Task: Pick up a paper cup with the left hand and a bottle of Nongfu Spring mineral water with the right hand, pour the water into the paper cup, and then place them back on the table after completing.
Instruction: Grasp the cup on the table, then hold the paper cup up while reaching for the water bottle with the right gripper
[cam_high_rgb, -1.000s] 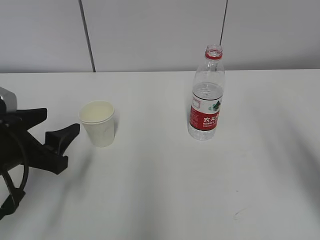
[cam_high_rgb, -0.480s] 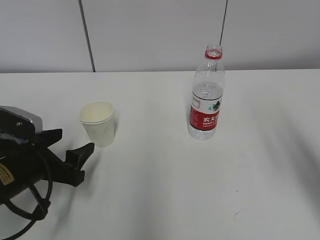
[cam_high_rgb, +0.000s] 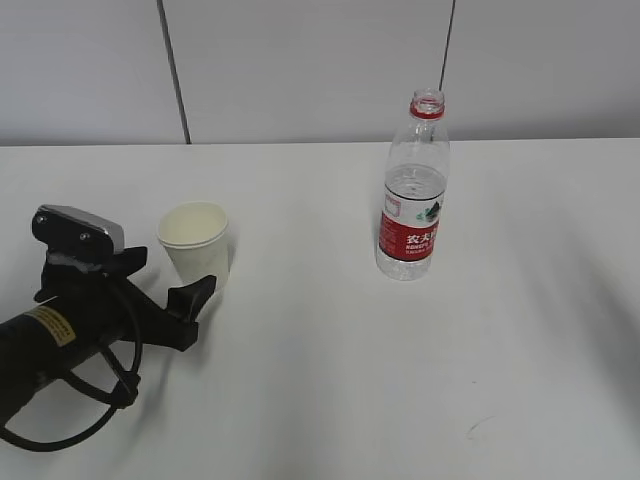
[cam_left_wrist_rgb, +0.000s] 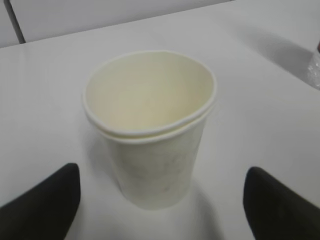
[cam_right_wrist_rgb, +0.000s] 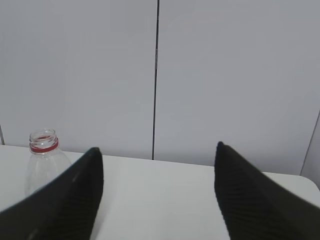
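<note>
The paper cup needs to be held ready for the water (cam_high_rgb: 408, 215). My left gripper will grab the paper cup by its tapered body (cam_high_rgb: 200, 262) next.
The cream-white paper cup (cam_high_rgb: 196, 247) stands upright on the white table (cam_high_rgb: 330, 380), left of centre. In the left wrist view the cup (cam_left_wrist_rgb: 150, 125) shows a double rim and looks empty. My left gripper (cam_high_rgb: 178, 268) is open right in front of the cup, its black fingertips (cam_left_wrist_rgb: 55, 192) low on either side of the cup's base and not touching it. The uncapped Nongfu Spring bottle (cam_high_rgb: 413, 190), with a red label and holding water, stands right of centre. My right gripper (cam_right_wrist_rgb: 157, 148) is open and empty, and the bottle's neck (cam_right_wrist_rgb: 43, 150) lies to its left.
A grey panelled wall (cam_high_rgb: 320, 70) rises behind the table's far edge. The right arm is out of the exterior view. A faint mark (cam_high_rgb: 478, 427) lies on the table at the front right.
My left arm has moved right and forward from the table's left edge, bringing its open gripper up to the paper cup. Cup and bottle have not moved.
</note>
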